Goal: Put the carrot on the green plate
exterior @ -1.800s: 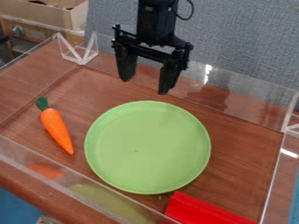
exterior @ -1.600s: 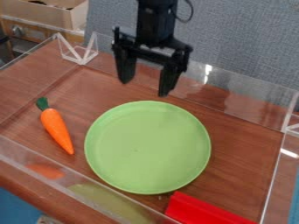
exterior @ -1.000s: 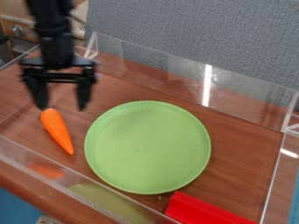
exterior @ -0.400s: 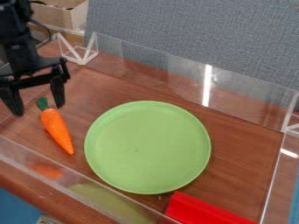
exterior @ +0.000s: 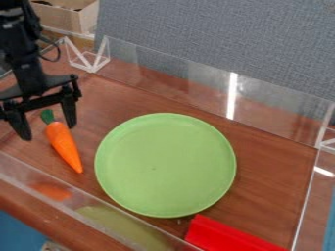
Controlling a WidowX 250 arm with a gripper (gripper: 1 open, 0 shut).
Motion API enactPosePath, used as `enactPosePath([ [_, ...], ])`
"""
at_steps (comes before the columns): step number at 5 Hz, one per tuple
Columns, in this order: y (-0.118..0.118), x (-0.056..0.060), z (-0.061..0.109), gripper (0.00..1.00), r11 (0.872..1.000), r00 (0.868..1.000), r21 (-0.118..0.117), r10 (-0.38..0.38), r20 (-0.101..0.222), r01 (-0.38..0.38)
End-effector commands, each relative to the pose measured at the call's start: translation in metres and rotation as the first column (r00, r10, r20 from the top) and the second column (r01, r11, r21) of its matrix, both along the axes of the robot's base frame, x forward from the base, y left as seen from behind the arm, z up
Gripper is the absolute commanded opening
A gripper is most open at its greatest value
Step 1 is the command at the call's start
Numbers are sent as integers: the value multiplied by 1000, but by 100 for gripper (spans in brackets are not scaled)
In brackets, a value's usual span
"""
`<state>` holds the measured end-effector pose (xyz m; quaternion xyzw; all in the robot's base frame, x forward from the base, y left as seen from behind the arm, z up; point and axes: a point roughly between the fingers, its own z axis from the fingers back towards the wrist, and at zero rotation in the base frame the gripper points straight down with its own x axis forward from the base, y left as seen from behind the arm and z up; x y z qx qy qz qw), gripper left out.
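Note:
My gripper needs to go lower before it closes, because my open fingers are above the carrot's green top (exterior: 47,116) and would miss the carrot if closed now.
The carrot (exterior: 63,145) lies on the brown table at the left, orange with a dark green top pointing up-left. My gripper (exterior: 43,117) hangs open just above the carrot's green end, its dark fingers (exterior: 71,109) spread on either side with nothing between them. The green plate (exterior: 167,162) sits flat in the middle of the table, to the right of the carrot and apart from it, with nothing on it.
A clear acrylic wall (exterior: 236,86) rings the table on all sides. A flat red block (exterior: 240,237) lies at the front right edge. Cardboard boxes (exterior: 63,15) stand behind the back left corner.
The arm swung from above the plate's far side over to the left and sank, rolling its wrist, until the open fingers stand over the carrot's top. Carrot and plate have not moved.

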<state>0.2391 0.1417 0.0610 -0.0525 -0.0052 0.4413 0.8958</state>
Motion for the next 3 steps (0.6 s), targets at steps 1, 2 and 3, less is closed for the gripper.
enactPosePath([
  [1,13,10,10,100,996,996,29,86,33,-87],
  [2,19,10,-10,100,993,993,30,115,25,-116],
  [3,23,10,-28,100,990,990,34,140,16,-140],
])
